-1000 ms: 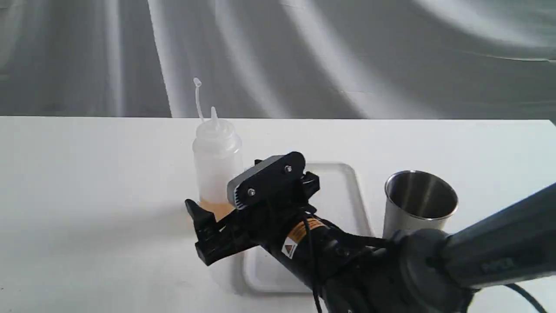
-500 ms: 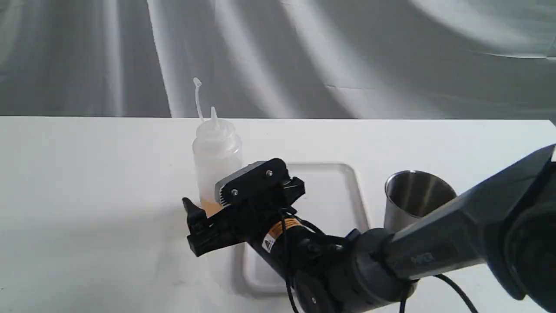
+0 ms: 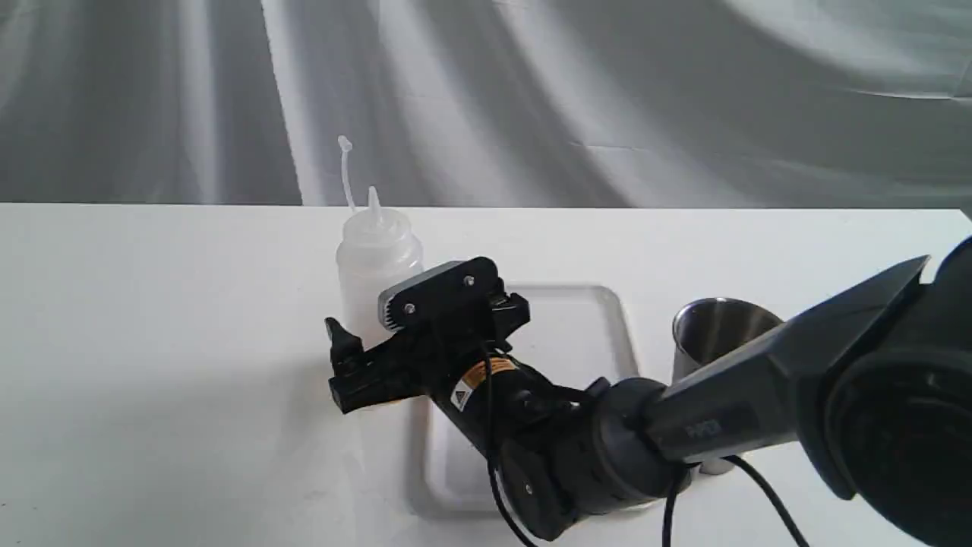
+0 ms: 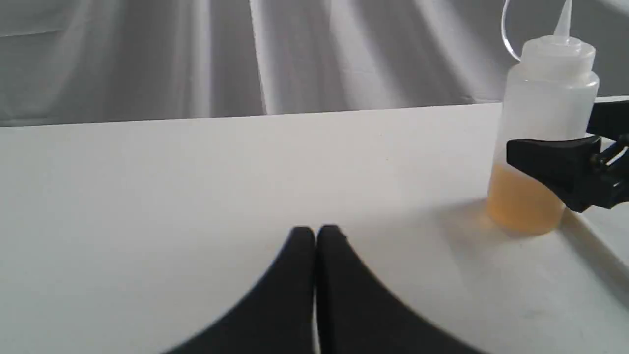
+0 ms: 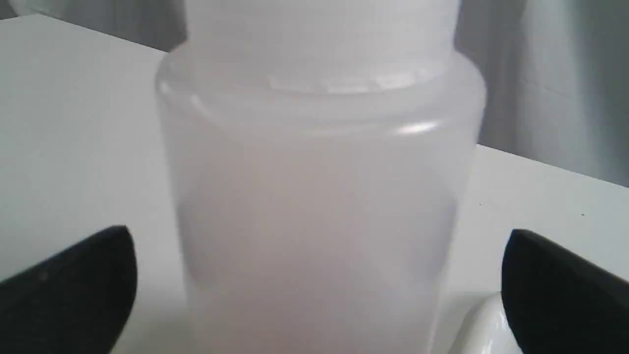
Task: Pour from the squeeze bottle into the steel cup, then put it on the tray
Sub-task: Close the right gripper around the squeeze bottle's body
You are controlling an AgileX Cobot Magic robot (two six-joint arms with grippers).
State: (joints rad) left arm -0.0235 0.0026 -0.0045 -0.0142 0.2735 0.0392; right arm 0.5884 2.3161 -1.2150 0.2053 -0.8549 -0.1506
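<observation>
The squeeze bottle has to pour into the steel cup, so my right gripper will next grab it by its lower body and leave the squeeze bottle's nozzle free.
The squeeze bottle stands upright on the table just left of the tray, with amber liquid at its base. My right gripper is open, and its two fingers straddle the bottle's lower body without pressing it. In the right wrist view the bottle fills the space between the fingertips of the gripper. The steel cup stands right of the tray, partly hidden behind my right arm. My left gripper is shut and empty, low over bare table well away from the bottle.
The white table ends at a far edge in front of a grey draped curtain. My right forearm crosses low over the tray's near part and in front of the cup.
My right gripper has moved left and towards the bottle and dropped slightly, so its fingers now flank the bottle. The arm now hides more of the cup. The bottle has not moved.
</observation>
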